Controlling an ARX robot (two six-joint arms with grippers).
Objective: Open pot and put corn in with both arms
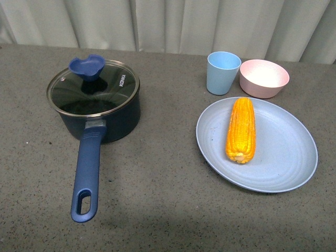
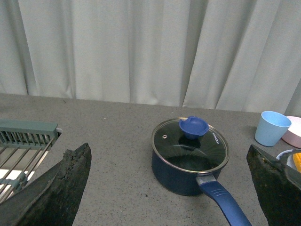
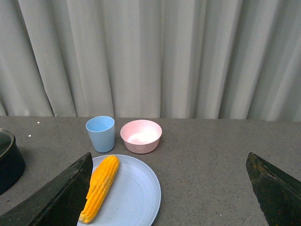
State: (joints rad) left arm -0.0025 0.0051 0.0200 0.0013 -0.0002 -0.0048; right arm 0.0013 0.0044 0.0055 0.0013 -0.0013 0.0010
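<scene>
My left gripper should grab the glass lid's blue knob (image 2: 194,126) next. Then it can open the pot (image 2: 181,172) for the corn.
The navy pot (image 1: 105,118) stands at the left of the table with its glass lid (image 1: 93,88) and blue knob (image 1: 87,66) on, handle (image 1: 87,176) pointing toward me. The corn (image 1: 241,129) lies on a light blue plate (image 1: 283,152) at the right. Neither arm shows in the front view. My left gripper (image 2: 169,188) is open and empty, above and short of the pot (image 2: 181,172). My right gripper (image 3: 169,188) is open and empty, back from the plate (image 3: 134,197), with the corn (image 3: 101,186) near one finger.
A light blue cup (image 1: 223,72) and a pink bowl (image 1: 264,77) stand behind the plate. A grey-green rack (image 2: 23,141) shows at the edge of the left wrist view. A curtain hangs behind the table.
</scene>
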